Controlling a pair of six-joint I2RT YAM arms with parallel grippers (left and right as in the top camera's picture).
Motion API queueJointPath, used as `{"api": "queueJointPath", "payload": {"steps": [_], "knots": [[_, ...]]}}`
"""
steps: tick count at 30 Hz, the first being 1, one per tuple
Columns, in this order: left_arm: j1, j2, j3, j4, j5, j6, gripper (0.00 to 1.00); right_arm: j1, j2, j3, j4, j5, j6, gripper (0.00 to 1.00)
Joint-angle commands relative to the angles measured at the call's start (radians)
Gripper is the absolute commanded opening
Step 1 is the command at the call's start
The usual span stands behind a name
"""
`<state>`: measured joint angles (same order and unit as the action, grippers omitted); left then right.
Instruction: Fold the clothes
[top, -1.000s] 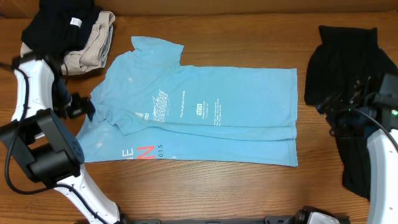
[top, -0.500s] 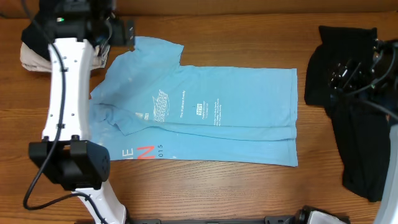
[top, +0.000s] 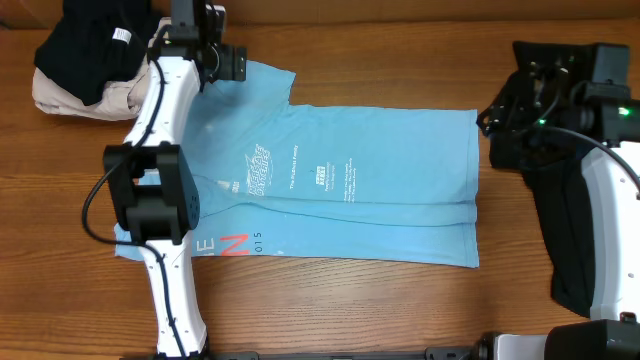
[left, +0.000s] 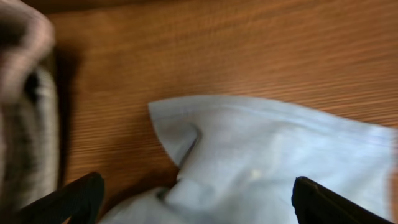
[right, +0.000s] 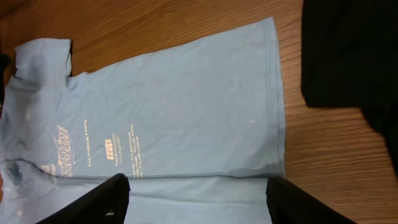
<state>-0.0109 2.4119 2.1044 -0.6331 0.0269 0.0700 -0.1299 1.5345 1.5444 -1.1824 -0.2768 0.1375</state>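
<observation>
My left gripper picks up the light-blue T-shirt (top: 330, 180) by its far sleeve next, to fold its far side over the T-shirt.
The light-blue T-shirt (top: 330, 180) lies flat across the table, with white chest print and red-and-white hem lettering at its lower left. My left gripper (top: 236, 64) is open and empty over the shirt's far sleeve. In the left wrist view the sleeve (left: 261, 155) lies between the spread fingers (left: 193, 205). My right gripper (top: 490, 118) is open and empty above the shirt's far right corner. In the right wrist view the shirt (right: 174, 106) fills the frame between the open fingers (right: 196, 199).
A black garment (top: 570, 200) lies at the right and also shows in the right wrist view (right: 348, 56). A pile of black (top: 85, 45) and beige (top: 70, 98) clothes sits at the far left corner. The beige cloth (left: 25, 93) shows beside the left fingers.
My left arm has swung from the table's left side to the far sleeve of the shirt. My right arm has moved toward the shirt's far right corner. The shirt has not moved.
</observation>
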Motion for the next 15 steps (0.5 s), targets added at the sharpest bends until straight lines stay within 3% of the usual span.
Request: {"api": "queueJointPath", "payload": {"steps": [1, 6, 11, 15], "knots": [[0.001, 0.058, 0.006, 0.067, 0.008, -0.017, 0.96, 0.040, -0.018, 0.008, 0.001, 0.052, -0.003, 0.72], [-0.001, 0.093, 0.006, 0.141, 0.024, -0.050, 0.93, 0.053, -0.018, 0.008, -0.016, 0.060, 0.011, 0.67], [-0.009, 0.108, 0.006, 0.171, 0.022, -0.077, 0.80, 0.053, -0.018, 0.008, -0.016, 0.067, 0.023, 0.60], [-0.008, 0.136, 0.006, 0.172, 0.023, -0.147, 0.76, 0.053, -0.018, 0.008, -0.013, 0.067, 0.023, 0.59]]}}
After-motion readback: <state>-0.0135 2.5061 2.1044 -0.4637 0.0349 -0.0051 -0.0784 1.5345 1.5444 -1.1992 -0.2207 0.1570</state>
